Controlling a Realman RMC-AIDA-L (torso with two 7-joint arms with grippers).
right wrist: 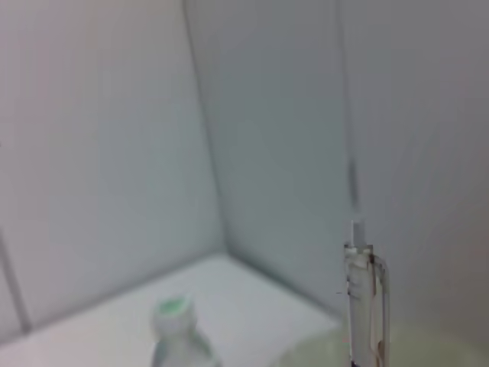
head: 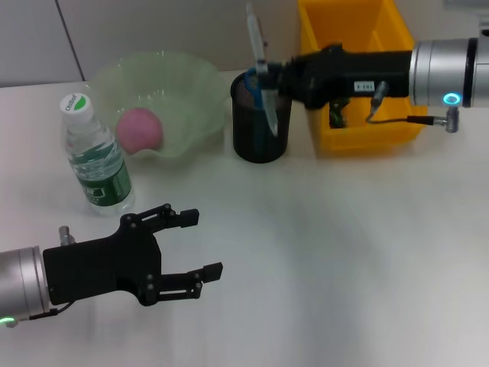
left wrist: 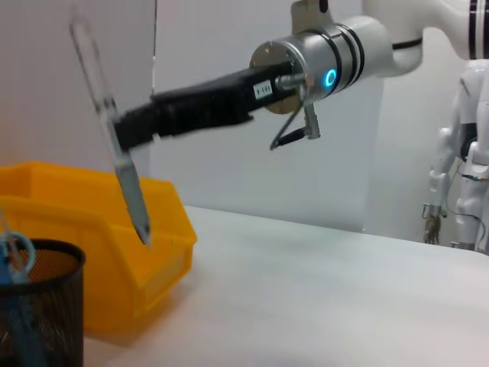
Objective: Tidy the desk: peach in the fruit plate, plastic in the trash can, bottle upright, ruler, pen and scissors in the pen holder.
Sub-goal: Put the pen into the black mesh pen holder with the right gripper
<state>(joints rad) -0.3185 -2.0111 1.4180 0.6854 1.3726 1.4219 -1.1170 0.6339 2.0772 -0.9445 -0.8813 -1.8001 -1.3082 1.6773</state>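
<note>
My right gripper should stay closed on the pen until the pen is inside, because in the head view the pen's lower end (head: 273, 130) hangs outside the pen holder's rim (head: 238, 86). It needs to move about 8 cm across, over the pen holder, and lower about 4 cm first, then let go of the pen.
My right gripper (head: 267, 76) is shut on a long clear pen (head: 251, 30) and holds it nearly upright near the black mesh pen holder (head: 260, 141), not yet over it. The pen's tip (left wrist: 144, 233) hangs about level with the holder's rim (left wrist: 46, 248). Blue scissors handles (left wrist: 17, 252) stick out of the holder. The pink peach (head: 140, 128) lies in the pale green fruit plate (head: 195, 80). The water bottle (head: 95, 157) stands upright at the left. My left gripper (head: 206, 243) is open and empty, low over the table's front left.
The yellow bin (head: 382, 46) stands behind my right arm, just right of the pen holder, and shows in the left wrist view (left wrist: 145, 229). The bottle's green cap (right wrist: 174, 310) shows in the right wrist view.
</note>
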